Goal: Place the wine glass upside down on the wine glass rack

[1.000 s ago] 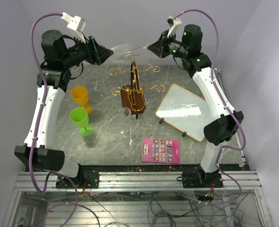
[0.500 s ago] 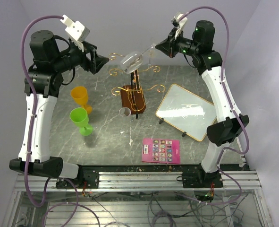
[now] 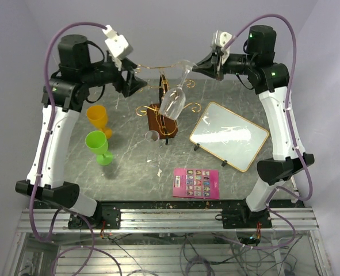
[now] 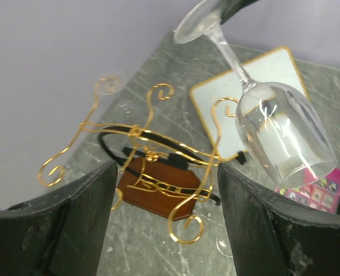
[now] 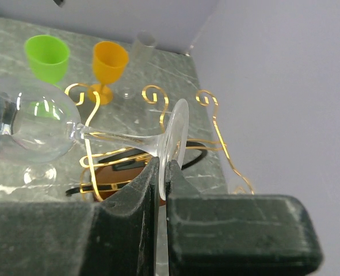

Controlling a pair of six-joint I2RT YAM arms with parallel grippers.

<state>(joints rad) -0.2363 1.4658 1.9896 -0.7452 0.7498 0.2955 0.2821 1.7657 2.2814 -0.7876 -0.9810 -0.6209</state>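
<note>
The wine glass's stem has to stay free to enter the rack. My left gripper therefore needs to grab the wine glass [image 3: 173, 102] by its foot's thin edge next.
My right gripper [image 3: 209, 62] is shut on the foot of the clear wine glass [image 3: 173, 102]. The glass hangs tilted, bowl down and to the left, over the wine glass rack [image 3: 163, 92]. In the right wrist view the fingers [image 5: 152, 178] pinch the foot disc, and the wine glass [image 5: 34, 123] reaches out over the rack's [image 5: 157, 95] gold scrolls. My left gripper [image 3: 140, 85] is open and empty, left of the rack's top. Its view looks down between its fingers [image 4: 83, 207] on the rack [image 4: 158, 187], with the wine glass [image 4: 285, 135] at upper right. I cannot tell whether glass and rack touch.
An orange goblet [image 3: 97, 117] and a green goblet [image 3: 98, 145] stand left of the rack. A small clear cup [image 3: 152, 136] sits just in front of the rack's brown base. A gold-framed whiteboard [image 3: 228, 135] lies to the right and a pink card [image 3: 197, 183] near the front.
My left gripper has opened and come away from the bowl. The right gripper has swung the glass from lying level to hanging bowl-down over the rack.
</note>
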